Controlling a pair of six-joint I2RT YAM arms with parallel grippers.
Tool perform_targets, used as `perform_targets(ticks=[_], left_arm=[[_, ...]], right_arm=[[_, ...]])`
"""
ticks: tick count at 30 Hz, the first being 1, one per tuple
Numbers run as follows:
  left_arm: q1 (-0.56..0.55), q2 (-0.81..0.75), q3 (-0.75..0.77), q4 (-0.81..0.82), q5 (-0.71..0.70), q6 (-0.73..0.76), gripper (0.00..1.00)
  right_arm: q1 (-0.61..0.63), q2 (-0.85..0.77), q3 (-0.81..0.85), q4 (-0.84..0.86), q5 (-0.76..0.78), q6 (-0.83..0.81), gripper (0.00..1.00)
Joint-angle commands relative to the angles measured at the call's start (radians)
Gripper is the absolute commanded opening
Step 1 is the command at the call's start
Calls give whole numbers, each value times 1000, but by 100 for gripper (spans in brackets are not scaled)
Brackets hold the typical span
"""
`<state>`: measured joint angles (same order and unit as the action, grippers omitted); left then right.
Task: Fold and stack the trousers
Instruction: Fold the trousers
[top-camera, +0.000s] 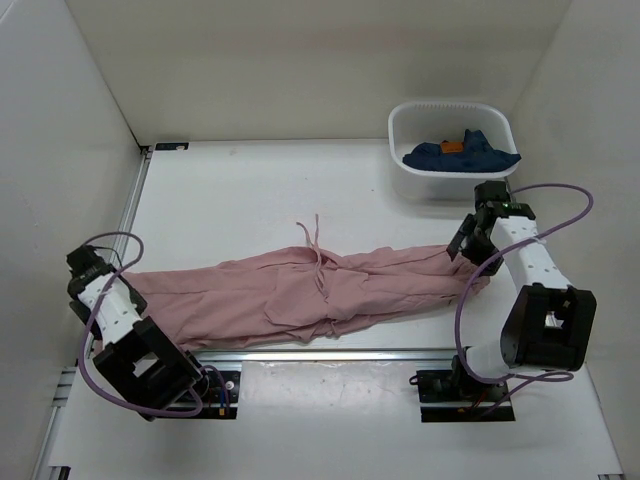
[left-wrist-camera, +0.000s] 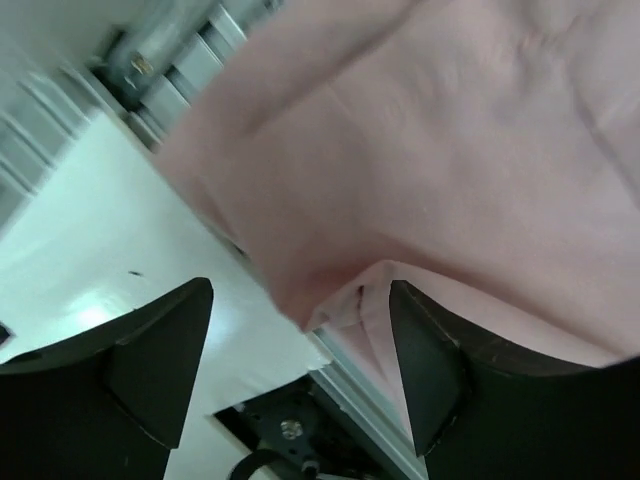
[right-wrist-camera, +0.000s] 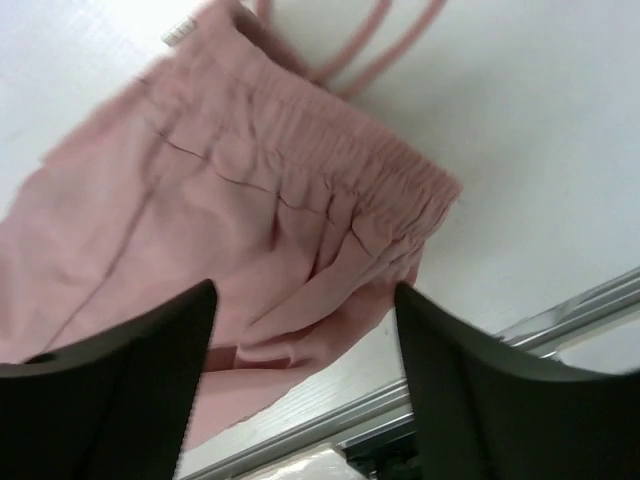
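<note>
The right gripper grabs the trousers (top-camera: 300, 295) at their gathered elastic band (top-camera: 470, 268) next. Then I bring that end of the trousers over toward the middle to fold.
The dusty-pink trousers (top-camera: 300, 295) lie wrinkled across the table from left to right, thin drawstrings (top-camera: 318, 250) near their middle. My left gripper (top-camera: 100, 275) is at their left end. In the left wrist view it (left-wrist-camera: 300, 290) is open, with a hem corner of the trousers (left-wrist-camera: 420, 150) hanging between the fingers. My right gripper (top-camera: 465, 245) is at their right end. In the right wrist view it (right-wrist-camera: 305, 290) is open just over a gathered elastic band of the trousers (right-wrist-camera: 300, 160), with two thin cords (right-wrist-camera: 350, 60) beyond.
A white basket (top-camera: 450, 185) at the back right holds a dark navy garment (top-camera: 460, 155) with an orange tag. An aluminium rail (top-camera: 330, 352) runs along the table's near edge below the trousers. White walls enclose the table on three sides.
</note>
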<state>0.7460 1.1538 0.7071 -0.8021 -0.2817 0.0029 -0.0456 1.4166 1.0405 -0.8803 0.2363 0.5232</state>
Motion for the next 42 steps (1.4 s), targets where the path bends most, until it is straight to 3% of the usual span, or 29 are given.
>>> perform_targets(ticks=[1,5,6,11,14,21,22,25,26,29,38,42], left_arm=[[10,-5,177,-92,4,-3,84],[10,6,272,-155,75,-3,85],[10,17,263,-155,75,-3,85],[10,81,116,-11,33,-3,87],[10,112,71,18,33,-3,87],[10,156,-53,130,-7,-3,87],[10,156,-67,139,-7,-3,87],[1,156,-67,149,4,-3,87],[1,156,-67,159,4,-3,87],[-42,167,-77,159,30,-3,87],[-330,201,153,32,130,-3,89],[-494,254,192,23,130,-3,89]], right_arm=[[-4,-5,111,-34,34,-64,79],[-4,-50,101,-89,34,-40,91],[-4,-62,90,-89,34,-17,98],[-13,-110,-23,-4,-46,-8,98],[-22,-32,-55,69,-112,32,98],[-50,182,-166,416,-258,167,98],[-50,197,-166,434,-278,181,94],[-50,249,-175,423,-269,209,54],[-59,249,-175,412,-244,209,29],[-82,236,-166,374,-194,209,0],[-128,-63,16,130,282,109,0],[-24,-96,99,95,379,37,0]])
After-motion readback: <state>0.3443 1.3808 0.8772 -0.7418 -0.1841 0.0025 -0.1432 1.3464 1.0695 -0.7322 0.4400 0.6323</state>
